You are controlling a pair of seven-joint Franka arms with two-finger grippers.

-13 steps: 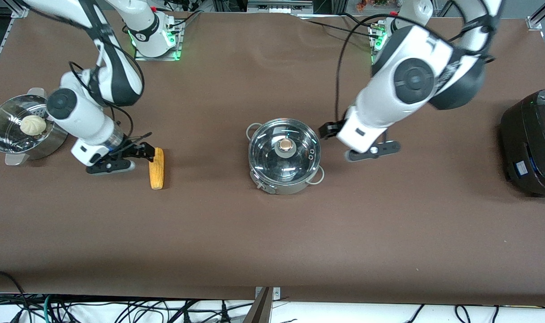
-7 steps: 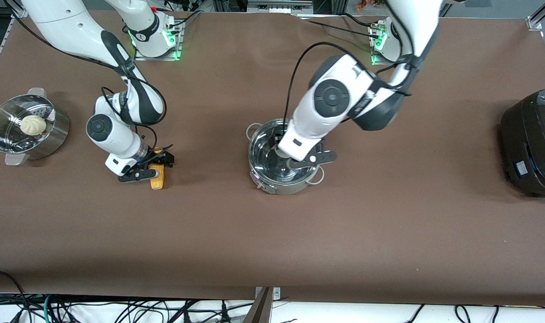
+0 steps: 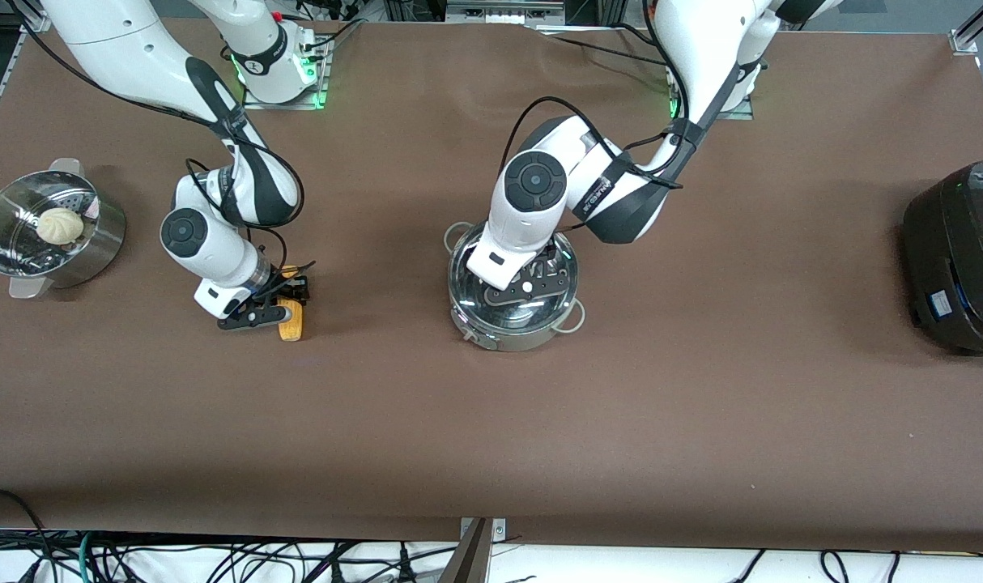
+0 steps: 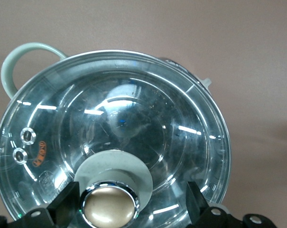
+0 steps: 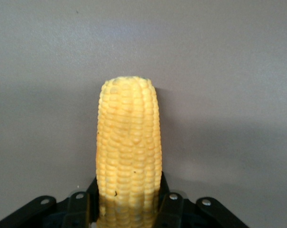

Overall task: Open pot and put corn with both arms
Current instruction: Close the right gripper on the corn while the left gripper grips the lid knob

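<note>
The fingers of my left gripper are around the brass knob (image 4: 108,208), low over the glass lid (image 4: 124,118), so they should close. Closing now would hold the knob.
The steel pot (image 3: 491,330) stands mid-table with its glass lid (image 3: 469,279) on. My left gripper (image 3: 517,285) is low over the lid and hides the knob in the front view. In the left wrist view the gripper (image 4: 131,202) is open around the brass knob (image 4: 108,208), which sits close to one finger (image 4: 67,204), with a gap to the other. The corn (image 3: 291,322) lies on the table toward the right arm's end. My right gripper (image 3: 285,304) is down on it. In the right wrist view both fingers (image 5: 164,199) press the sides of the corn (image 5: 129,133).
A perforated steamer pan (image 3: 95,251) holding a pale bun (image 3: 60,226) stands at the right arm's end of the table. A big black cooker (image 3: 961,251) stands at the left arm's end. Brown table surface lies between the corn and the pot.
My left gripper swung from beside the pot to over the lid and came down around the knob. My right gripper moved from beside the corn onto it and closed.
</note>
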